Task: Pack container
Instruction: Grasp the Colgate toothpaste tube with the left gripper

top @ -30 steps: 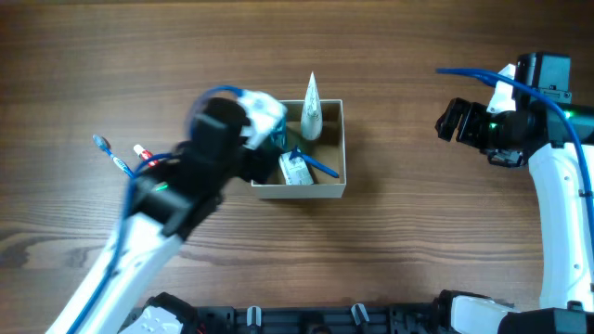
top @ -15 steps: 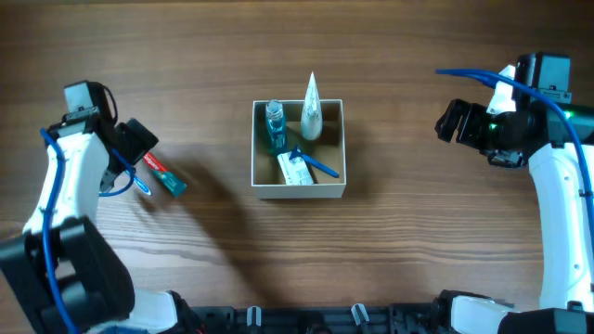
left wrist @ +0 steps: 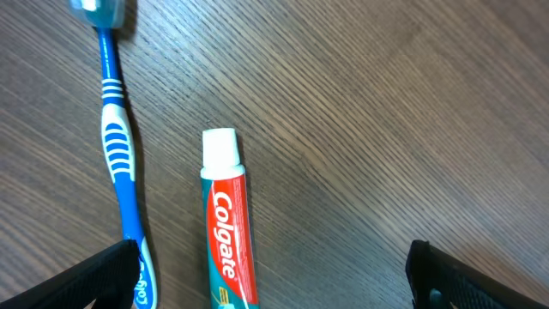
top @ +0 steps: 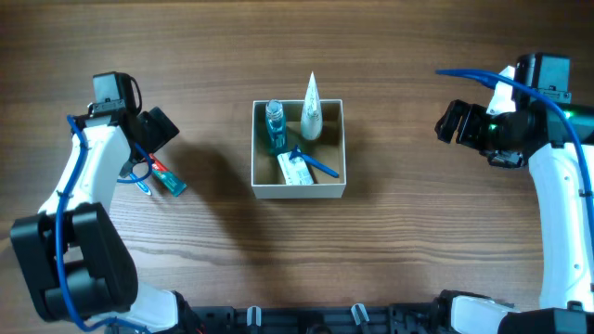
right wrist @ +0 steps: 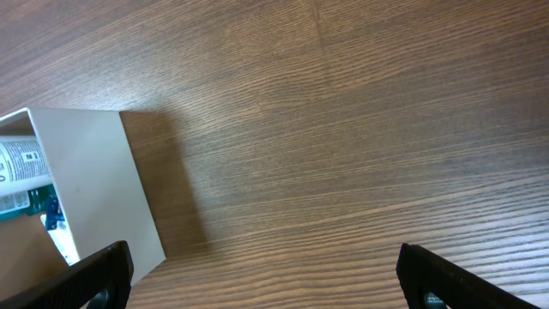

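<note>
My left gripper grabs the toothpaste tube across its narrow body just behind the white cap next, since the rest stays free to pack into the container.
The container (top: 334, 148) is a square shallow box with white walls at the table's middle. It holds a teal bottle (top: 275, 127), a white tube (top: 311, 107), a blue razor (top: 316, 163) and a small packet (top: 295, 171). Its white wall shows in the right wrist view (right wrist: 86, 180). A red-and-teal toothpaste tube (left wrist: 228, 232) and a blue toothbrush (left wrist: 118, 163) lie on the wood to the left; both also show in the overhead view, the tube (top: 167, 178) beside the brush (top: 141, 182). My left gripper (left wrist: 270, 296) is open just above them. My right gripper (right wrist: 266, 292) is open and empty, far right.
Bare wood grain table (top: 418, 232) surrounds the box. The right arm (top: 557, 186) stands along the right edge.
My left arm has swung from the container out to the left. It now hovers over the toothpaste and toothbrush. The teal bottle now stands in the container. The right arm has not moved.
</note>
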Robot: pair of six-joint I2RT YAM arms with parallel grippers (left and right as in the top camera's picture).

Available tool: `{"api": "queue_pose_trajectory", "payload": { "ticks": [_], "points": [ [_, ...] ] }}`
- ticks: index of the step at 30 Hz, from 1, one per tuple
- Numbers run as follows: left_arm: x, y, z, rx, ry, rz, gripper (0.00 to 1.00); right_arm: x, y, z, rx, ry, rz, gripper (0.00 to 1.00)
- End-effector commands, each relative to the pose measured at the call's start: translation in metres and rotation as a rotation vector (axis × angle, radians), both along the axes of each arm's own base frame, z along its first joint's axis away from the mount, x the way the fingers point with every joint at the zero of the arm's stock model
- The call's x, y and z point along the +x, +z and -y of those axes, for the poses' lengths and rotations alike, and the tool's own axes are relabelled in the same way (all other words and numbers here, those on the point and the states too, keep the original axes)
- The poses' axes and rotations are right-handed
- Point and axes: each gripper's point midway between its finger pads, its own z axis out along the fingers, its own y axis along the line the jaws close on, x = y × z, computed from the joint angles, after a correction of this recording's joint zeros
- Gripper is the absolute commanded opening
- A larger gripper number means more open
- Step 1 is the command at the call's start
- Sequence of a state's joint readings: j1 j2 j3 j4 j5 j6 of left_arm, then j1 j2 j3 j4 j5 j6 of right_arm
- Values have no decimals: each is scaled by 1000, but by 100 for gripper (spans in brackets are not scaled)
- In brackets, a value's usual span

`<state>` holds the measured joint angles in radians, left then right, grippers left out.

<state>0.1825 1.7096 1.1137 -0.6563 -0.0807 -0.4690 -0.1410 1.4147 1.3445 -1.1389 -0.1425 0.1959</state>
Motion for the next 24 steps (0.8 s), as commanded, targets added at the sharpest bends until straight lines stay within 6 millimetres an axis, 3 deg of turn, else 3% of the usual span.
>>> {"api": "queue_pose_trajectory", "payload": {
  "ticks": [1, 11, 16, 21, 24],
  "points": [
    [-3, -20, 1, -15, 3, -49, 100, 0, 0, -1, 11, 14, -1, 100],
    [7, -48, -1, -18, 2, -64, 100, 0, 0, -2, 11, 14, -3, 100],
    [8, -51, -1, -18, 2, -65, 100, -1, 0, -1, 11, 14, -4, 100],
    [3, -71, 9, -94, -7, -109, 100, -1, 0, -2, 11, 14, -5, 100],
    [0, -72, 10, -96, -7, -123, 100, -1, 0, -2, 11, 14, -5, 100]
  ]
}}
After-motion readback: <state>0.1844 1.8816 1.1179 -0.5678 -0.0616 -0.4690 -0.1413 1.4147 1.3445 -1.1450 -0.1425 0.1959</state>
